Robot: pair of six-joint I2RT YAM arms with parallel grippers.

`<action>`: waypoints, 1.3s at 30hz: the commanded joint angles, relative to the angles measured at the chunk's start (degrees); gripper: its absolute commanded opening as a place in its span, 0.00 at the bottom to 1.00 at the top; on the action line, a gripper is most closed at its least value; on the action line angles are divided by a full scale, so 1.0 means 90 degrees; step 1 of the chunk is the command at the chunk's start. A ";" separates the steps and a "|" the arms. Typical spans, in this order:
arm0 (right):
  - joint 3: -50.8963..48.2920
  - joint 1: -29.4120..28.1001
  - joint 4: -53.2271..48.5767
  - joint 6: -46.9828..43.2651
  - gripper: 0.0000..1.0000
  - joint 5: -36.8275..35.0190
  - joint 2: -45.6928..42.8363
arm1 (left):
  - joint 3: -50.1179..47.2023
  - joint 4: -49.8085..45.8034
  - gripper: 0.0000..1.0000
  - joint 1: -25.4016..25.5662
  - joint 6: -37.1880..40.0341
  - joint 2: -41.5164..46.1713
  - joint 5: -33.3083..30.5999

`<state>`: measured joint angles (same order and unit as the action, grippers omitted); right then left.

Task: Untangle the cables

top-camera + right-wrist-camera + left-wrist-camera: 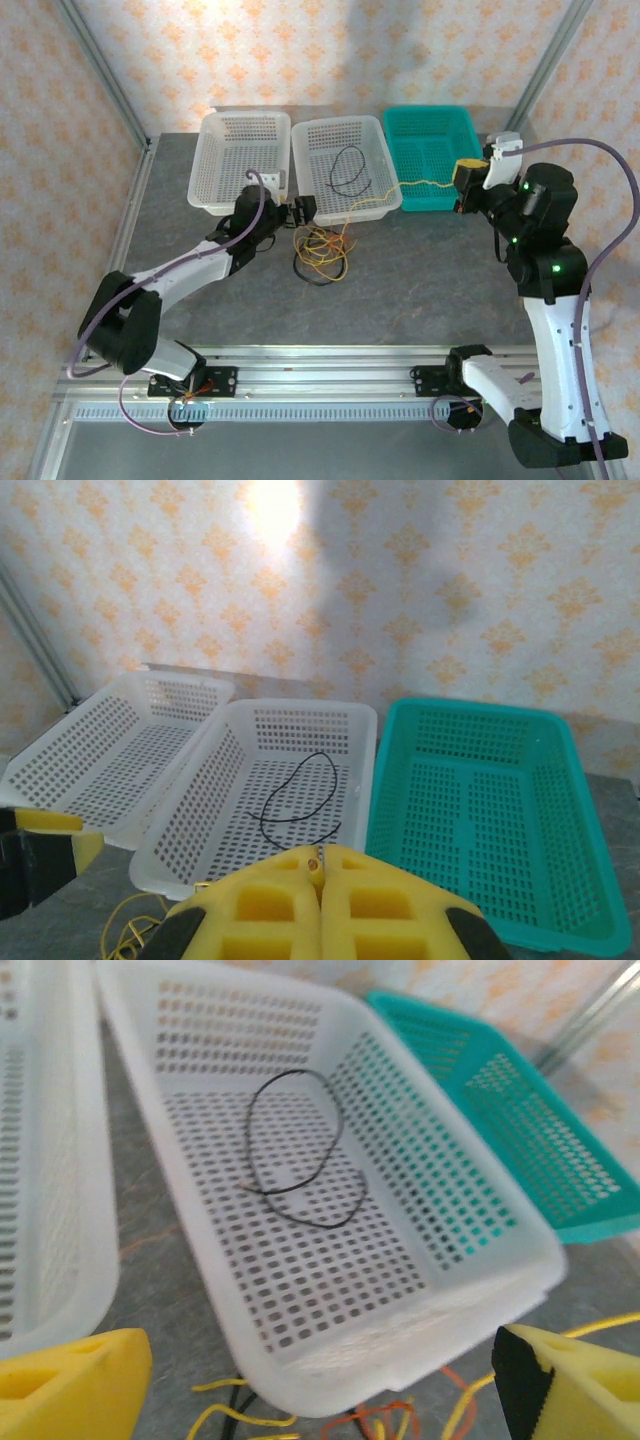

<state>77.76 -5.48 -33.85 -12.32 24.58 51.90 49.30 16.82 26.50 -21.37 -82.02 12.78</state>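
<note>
My left gripper takes hold of the yellow cable's taut part near the tangle next. This leaves my right gripper free to help untangle it.
A tangle of yellow, orange and black cables (320,256) lies on the grey table just in front of the middle white basket (340,123). One yellow cable (421,183) runs taut from the tangle up to my right gripper (467,178), which is shut on its end (316,861) above the teal basket's near edge. A single black cable (348,170) lies looped inside the middle basket (200,1210). My left gripper (300,212) hangs open at that basket's near corner, above the tangle, nothing between its yellow fingers (75,1380). Yellow and orange strands (385,1418) show below it.
A white basket (215,122) stands at the back left with nothing in it, and a teal basket (430,110) at the back right, also with nothing in it. All three baskets stand side by side. Bare grey table (420,290) spreads in front of them.
</note>
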 commanded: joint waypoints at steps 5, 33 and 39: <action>0.0106 -0.0051 0.0225 -0.0116 0.00 0.0733 0.0135 | 0.1139 -0.0907 0.88 0.0118 0.1482 -0.0264 0.2457; 0.0290 -0.0093 0.0249 -0.0082 0.00 0.0904 0.0142 | 0.2921 -0.1794 0.29 0.0500 0.2511 -0.2372 0.3286; 0.0189 -0.0095 0.0474 0.0071 0.00 0.0745 0.0117 | 0.2781 -0.1548 0.00 0.0534 0.2318 -0.2161 0.3100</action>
<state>78.76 -5.87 -33.04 -12.75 31.99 53.89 73.80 1.02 31.05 0.38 -103.24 41.15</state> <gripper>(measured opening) 0.038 0.041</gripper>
